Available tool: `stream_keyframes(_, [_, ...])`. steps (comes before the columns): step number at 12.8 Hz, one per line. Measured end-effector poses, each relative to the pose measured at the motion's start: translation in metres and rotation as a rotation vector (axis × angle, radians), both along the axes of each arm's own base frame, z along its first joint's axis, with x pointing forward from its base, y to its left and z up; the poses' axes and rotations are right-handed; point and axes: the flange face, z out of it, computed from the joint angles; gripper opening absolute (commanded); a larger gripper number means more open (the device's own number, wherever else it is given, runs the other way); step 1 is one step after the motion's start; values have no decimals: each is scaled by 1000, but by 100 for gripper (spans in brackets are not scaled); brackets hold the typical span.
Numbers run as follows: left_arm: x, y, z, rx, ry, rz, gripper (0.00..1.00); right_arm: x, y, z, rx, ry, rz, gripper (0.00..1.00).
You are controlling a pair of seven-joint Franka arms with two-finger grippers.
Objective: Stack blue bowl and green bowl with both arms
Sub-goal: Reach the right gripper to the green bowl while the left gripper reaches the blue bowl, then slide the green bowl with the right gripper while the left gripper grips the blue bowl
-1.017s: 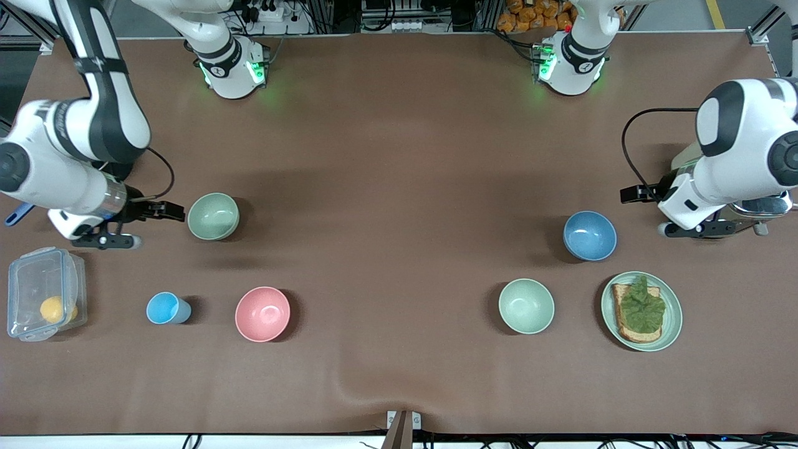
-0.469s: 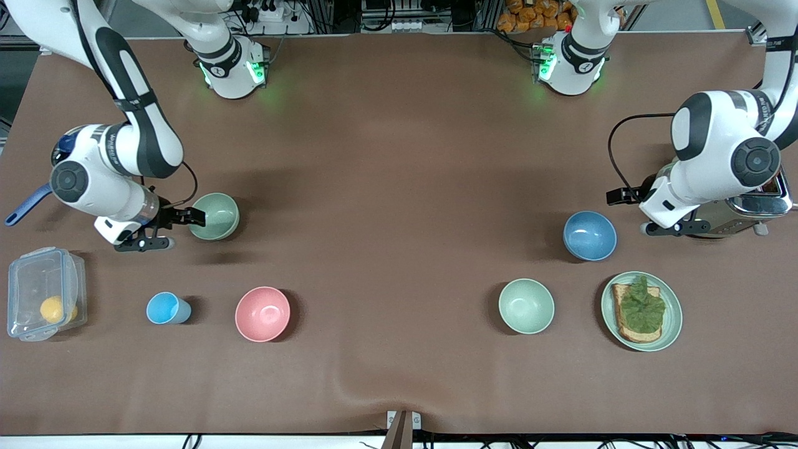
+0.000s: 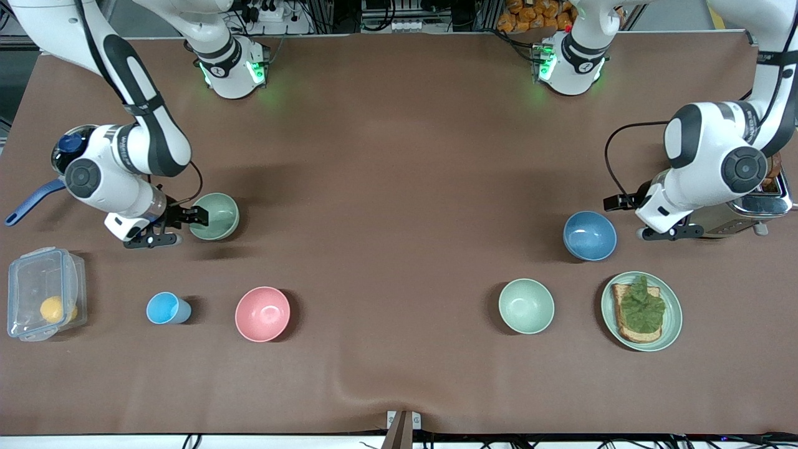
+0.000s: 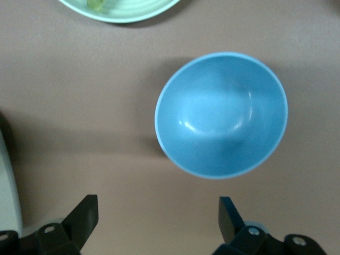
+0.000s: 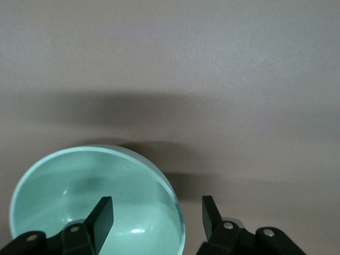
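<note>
I will grab the blue bowl by its rim (image 3: pixel 611 231) with my left gripper next, to stack the blue bowl with the green bowl.
The blue bowl (image 3: pixel 589 235) sits upright toward the left arm's end of the table; it also shows in the left wrist view (image 4: pixel 222 114). My left gripper (image 3: pixel 618 201) (image 4: pixel 158 204) is open and empty, over the table just beside the blue bowl, not touching it. A green bowl (image 3: pixel 215 216) sits toward the right arm's end. My right gripper (image 3: pixel 197 217) (image 5: pixel 156 212) is open at that bowl (image 5: pixel 79 191), one finger over its inside and the other outside the rim. A second, alike green bowl (image 3: pixel 526 305) stands nearer the front camera than the blue bowl.
A pale green plate (image 3: pixel 672 327) with toast lies beside the second green bowl. A toaster (image 3: pixel 757 206) stands under the left arm. A pink bowl (image 3: pixel 262 313), a light-blue cup (image 3: pixel 165 308) and a clear lidded box (image 3: pixel 43 287) lie near the right arm's end.
My right gripper has moved from beside the green bowl to straddle its rim. My left arm has swung in and brought its gripper closer to the blue bowl.
</note>
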Motion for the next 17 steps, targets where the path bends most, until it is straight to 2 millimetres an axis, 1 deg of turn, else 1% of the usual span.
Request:
stream_keyframes(1, [2,1,-8,-2,-4,2,100,-4,1,-6,0,0,2,28])
stream_keyframes(2, [5,2,-16,-3,-6,3,100,-6,1,-10,1,1,4,19])
stream_keyframes(3, [8,4,-21,-4,-6,7,100,-6,1,-11,1,1,9,0])
stream_keyframes(6, [22,21,-25,-6,-14,38,100,-5,1,-9,2,0,14,0])
stream_keyframes(8, [32,25,-31,-8,-16,43,100,-5,4,-1,8,14,18,0])
stream_keyframes(10, [39,24,-39,-13,-10,47,94,-5,11,7,49,60,-24,0])
stream_keyframes(11, [41,24,-43,-22,-7,56,91,-2,21,15,74,75,-47,0])
stream_keyframes(12, [43,24,-46,-31,-4,65,88,1,36,26,85,87,-76,0])
stream_keyframes(13, [46,25,-50,-34,-2,68,84,4,56,39,86,95,-104,0])
stream_keyframes(14, [47,25,-53,-35,2,68,81,5,79,51,85,98,-130,0])
stream_keyframes(15, [48,24,-57,-36,6,67,79,6,106,63,85,96,-162,0])
stream_keyframes(17, [48,23,-63,-38,16,66,75,4,166,83,85,82,-248,0])
